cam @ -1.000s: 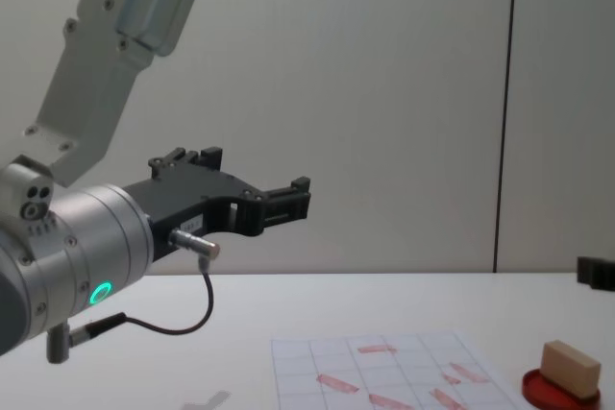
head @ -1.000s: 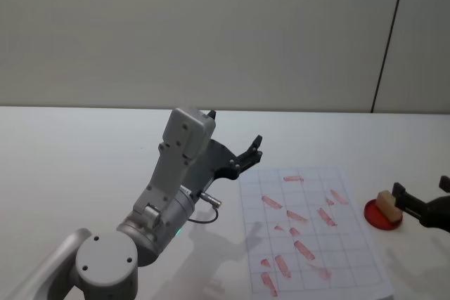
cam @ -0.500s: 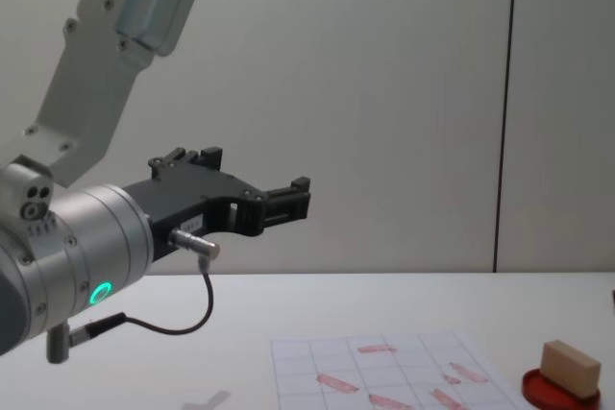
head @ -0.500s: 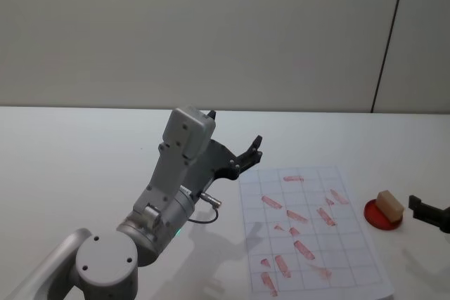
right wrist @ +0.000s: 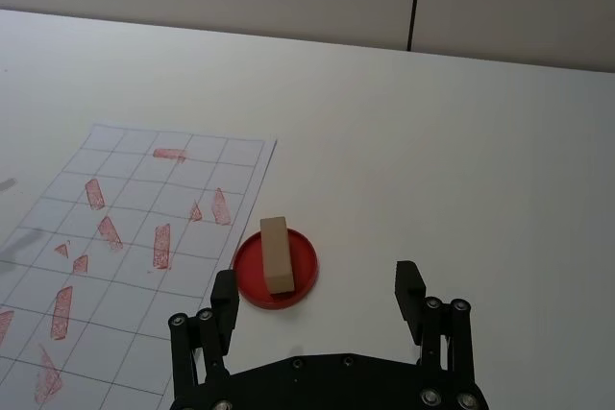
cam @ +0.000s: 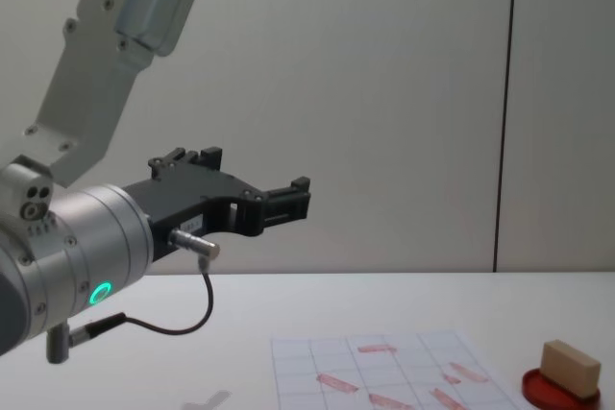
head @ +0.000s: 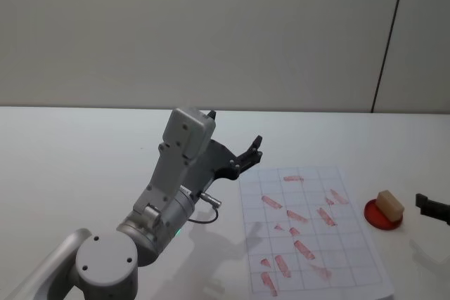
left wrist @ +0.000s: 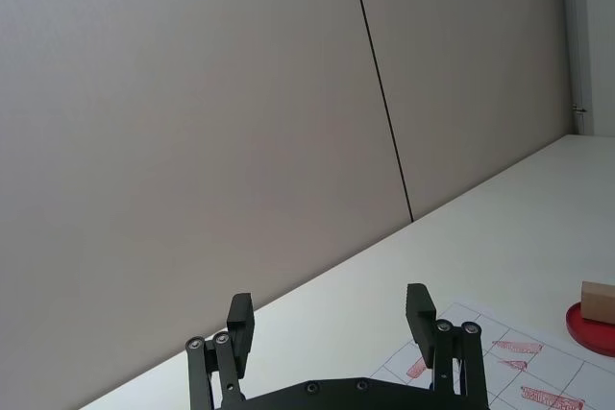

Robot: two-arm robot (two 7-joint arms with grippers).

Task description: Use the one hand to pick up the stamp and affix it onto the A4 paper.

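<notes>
The stamp rests face down on the red ink pad [cam: 540,395], so my right gripper should grip its clean long wooden sides next.
The stamp [right wrist: 276,253], a small tan wooden block, lies on the round red ink pad [right wrist: 306,274] just right of the A4 paper [right wrist: 125,266]. The sheet is white and gridded, with several reddish marks. My right gripper [right wrist: 317,290] is open and hangs short of the stamp, holding nothing. In the head view it shows at the right edge [head: 432,206], to the right of the stamp [head: 389,204]. My left gripper [head: 251,151] is open and raised above the table to the left of the paper [head: 313,233], on the arm with the green-lit ring.
The left arm's silver elbow and forearm [head: 169,194] fill the near left, with a black cable [cam: 178,319] hanging under the wrist. A plain wall runs behind the white table [head: 77,152].
My right gripper has drawn back to the right, away from the stamp and out of the chest view. The stamp stays on the ink pad. The left arm has not moved.
</notes>
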